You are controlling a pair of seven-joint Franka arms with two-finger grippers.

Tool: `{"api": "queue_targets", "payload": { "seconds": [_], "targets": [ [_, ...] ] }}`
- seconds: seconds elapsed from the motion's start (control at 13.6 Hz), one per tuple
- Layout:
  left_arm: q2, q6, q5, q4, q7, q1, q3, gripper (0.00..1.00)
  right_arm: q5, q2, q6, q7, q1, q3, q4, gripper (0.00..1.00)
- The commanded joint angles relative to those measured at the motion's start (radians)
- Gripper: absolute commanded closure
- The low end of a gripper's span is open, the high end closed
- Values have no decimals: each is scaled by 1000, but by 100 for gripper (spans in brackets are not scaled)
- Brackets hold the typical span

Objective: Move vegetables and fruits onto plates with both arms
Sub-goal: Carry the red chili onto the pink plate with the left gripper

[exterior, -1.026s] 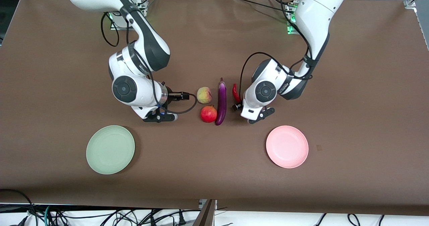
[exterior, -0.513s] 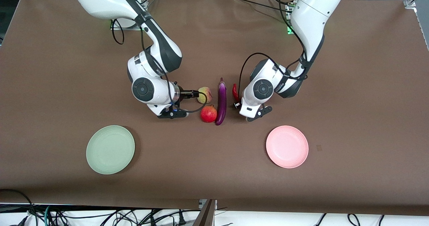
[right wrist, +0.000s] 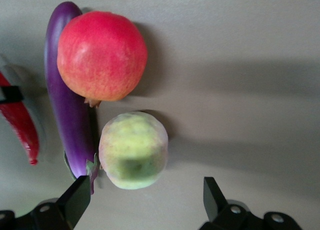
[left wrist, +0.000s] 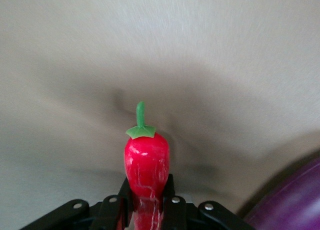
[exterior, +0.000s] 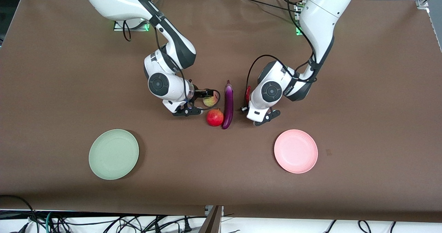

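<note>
Next, my right gripper grabs the yellow-green peach by its round middle. Then I move the peach to the green plate.
My left gripper is shut on the red chili pepper, low at the table beside the purple eggplant. My right gripper is open over the yellow-green peach. The peach sits just ahead of the fingertips, not between them. The red pomegranate lies against the eggplant, nearer to the front camera than the peach. The green plate and the pink plate hold nothing.
A brown cloth covers the whole table. The green plate lies toward the right arm's end and the pink plate toward the left arm's end, both nearer to the front camera than the produce. Black cables trail from both wrists.
The left gripper has closed on the chili pepper. The right arm has swung toward the middle of the table and its open gripper now hangs over the peach.
</note>
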Motion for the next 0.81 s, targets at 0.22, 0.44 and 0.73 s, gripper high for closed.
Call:
{"api": "queue_targets", "payload": {
  "seconds": [0.22, 0.44, 0.73],
  "targets": [
    [-136, -200, 8, 77, 396, 207, 9, 100, 22, 36, 123, 34, 50, 2, -18, 0],
    [-72, -192, 56, 187, 663, 266, 15, 100, 20, 58, 159, 33, 56, 2, -18, 0],
    [121, -178, 131, 397, 813, 283, 29, 98, 8, 72, 162, 25, 68, -1, -21, 0]
  ]
}}
